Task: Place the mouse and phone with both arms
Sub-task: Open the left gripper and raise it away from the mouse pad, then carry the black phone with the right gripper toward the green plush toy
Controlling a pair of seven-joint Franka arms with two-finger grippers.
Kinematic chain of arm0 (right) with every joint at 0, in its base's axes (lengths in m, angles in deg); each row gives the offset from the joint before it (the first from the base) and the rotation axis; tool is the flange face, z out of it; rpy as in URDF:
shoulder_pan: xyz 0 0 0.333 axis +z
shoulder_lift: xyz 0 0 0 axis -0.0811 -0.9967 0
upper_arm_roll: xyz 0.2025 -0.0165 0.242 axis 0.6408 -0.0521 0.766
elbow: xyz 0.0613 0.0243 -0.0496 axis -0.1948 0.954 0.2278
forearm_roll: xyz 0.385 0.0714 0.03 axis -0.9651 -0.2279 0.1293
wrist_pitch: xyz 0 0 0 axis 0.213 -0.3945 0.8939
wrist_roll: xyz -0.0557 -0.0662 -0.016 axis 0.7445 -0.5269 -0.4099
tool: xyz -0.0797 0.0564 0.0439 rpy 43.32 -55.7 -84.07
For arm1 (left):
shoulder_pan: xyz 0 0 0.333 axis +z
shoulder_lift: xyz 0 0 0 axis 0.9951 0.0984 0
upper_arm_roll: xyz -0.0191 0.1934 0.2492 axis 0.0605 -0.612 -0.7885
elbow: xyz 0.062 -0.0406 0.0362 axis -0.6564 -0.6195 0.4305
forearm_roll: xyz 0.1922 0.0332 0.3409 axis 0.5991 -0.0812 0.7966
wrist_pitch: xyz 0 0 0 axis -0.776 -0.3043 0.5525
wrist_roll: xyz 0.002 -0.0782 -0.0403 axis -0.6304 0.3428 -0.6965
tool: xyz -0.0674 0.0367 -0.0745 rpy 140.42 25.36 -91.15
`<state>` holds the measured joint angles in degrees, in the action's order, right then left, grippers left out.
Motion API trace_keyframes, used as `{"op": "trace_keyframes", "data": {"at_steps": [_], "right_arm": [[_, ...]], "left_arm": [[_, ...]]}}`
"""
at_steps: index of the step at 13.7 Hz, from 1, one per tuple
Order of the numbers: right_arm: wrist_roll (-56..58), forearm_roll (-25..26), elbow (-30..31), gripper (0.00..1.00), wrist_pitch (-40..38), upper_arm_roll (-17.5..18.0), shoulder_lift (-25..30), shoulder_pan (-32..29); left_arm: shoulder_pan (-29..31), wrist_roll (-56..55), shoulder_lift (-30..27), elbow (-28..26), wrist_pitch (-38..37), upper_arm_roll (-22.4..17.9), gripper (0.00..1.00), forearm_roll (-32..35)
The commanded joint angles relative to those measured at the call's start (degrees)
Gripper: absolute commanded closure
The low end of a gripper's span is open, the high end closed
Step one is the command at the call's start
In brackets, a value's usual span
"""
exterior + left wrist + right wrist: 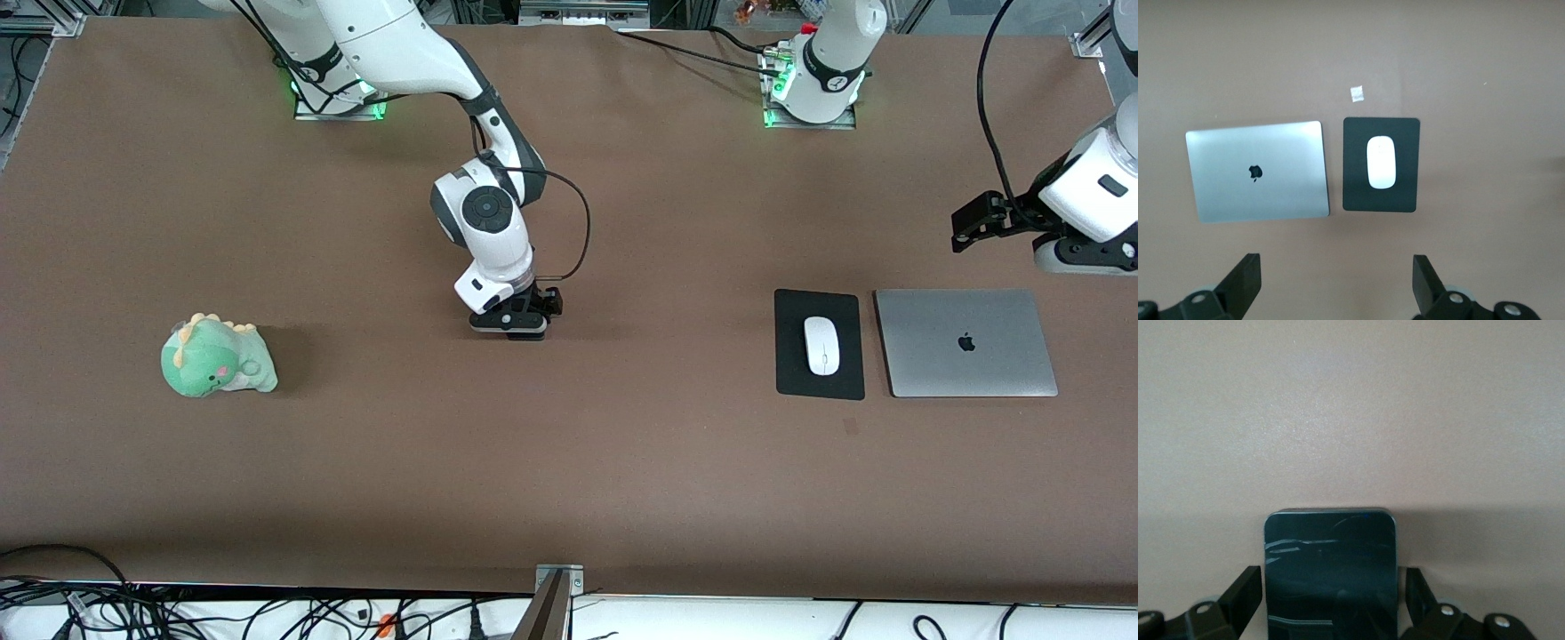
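Observation:
The black phone has my fingertips on both sides of it at the tabletop in the right wrist view, so my right gripper should close on it.
The white mouse (pixel 821 345) lies on a black pad (pixel 791 364) toward the left arm's end of the table; it also shows in the left wrist view (pixel 1381 162). The black phone (pixel 1330 573) lies flat between the fingers of my right gripper (pixel 1331 597), with a narrow gap on each side. In the front view the right gripper (pixel 508 324) is low at mid-table and hides the phone. My left gripper (pixel 969 222) is open and empty, up in the air beside the laptop; its fingers stand wide apart in the left wrist view (pixel 1337 283).
A closed silver laptop (pixel 965 342) lies beside the pad, toward the left arm's end. A green dinosaur plush (pixel 216 357) sits toward the right arm's end. A small white scrap (pixel 1356 94) lies near the pad.

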<state>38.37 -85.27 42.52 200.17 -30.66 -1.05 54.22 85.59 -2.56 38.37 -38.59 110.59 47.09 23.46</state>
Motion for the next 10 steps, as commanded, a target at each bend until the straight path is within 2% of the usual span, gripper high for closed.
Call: {"op": "trace_keyframes", "data": {"at_steps": [1,2,3,5,6,9,10], "right_arm": [[-0.46,0.69,-0.25,0.00,0.97,-0.47,-0.60,0.53],[-0.29,0.78,-0.16,0.01,0.97,-0.47,-0.60,0.53],[-0.11,0.78,-0.16,0.07,0.97,-0.47,-0.60,0.53],[0.07,0.87,-0.25,0.41,0.97,-0.47,-0.78,0.53],[0.68,0.78,-0.25,0.54,0.97,-0.47,-0.78,0.53],[1.38,0.78,-1.12,0.74,0.09,-0.47,-0.51,0.09],[1.82,0.78,-2.61,0.79,-2.35,-0.64,-0.51,-0.26]], "left_arm": [[-0.80,0.54,-5.78,-7.07,1.68,-0.04,0.00,-1.05],[-0.80,0.45,-4.65,-5.07,0.02,0.14,0.00,-1.05],[-0.89,0.45,-4.03,-3.65,-0.70,0.49,0.00,-1.05],[-0.89,0.45,-3.93,-3.29,-0.88,0.58,0.00,-0.96],[-0.89,0.45,-3.93,-3.11,-0.88,0.67,0.00,-1.04],[-0.89,0.71,-4.02,-2.59,-1.67,1.02,0.00,-0.96],[-0.89,0.88,-4.02,-2.58,-1.67,1.02,0.00,-1.04]]}}
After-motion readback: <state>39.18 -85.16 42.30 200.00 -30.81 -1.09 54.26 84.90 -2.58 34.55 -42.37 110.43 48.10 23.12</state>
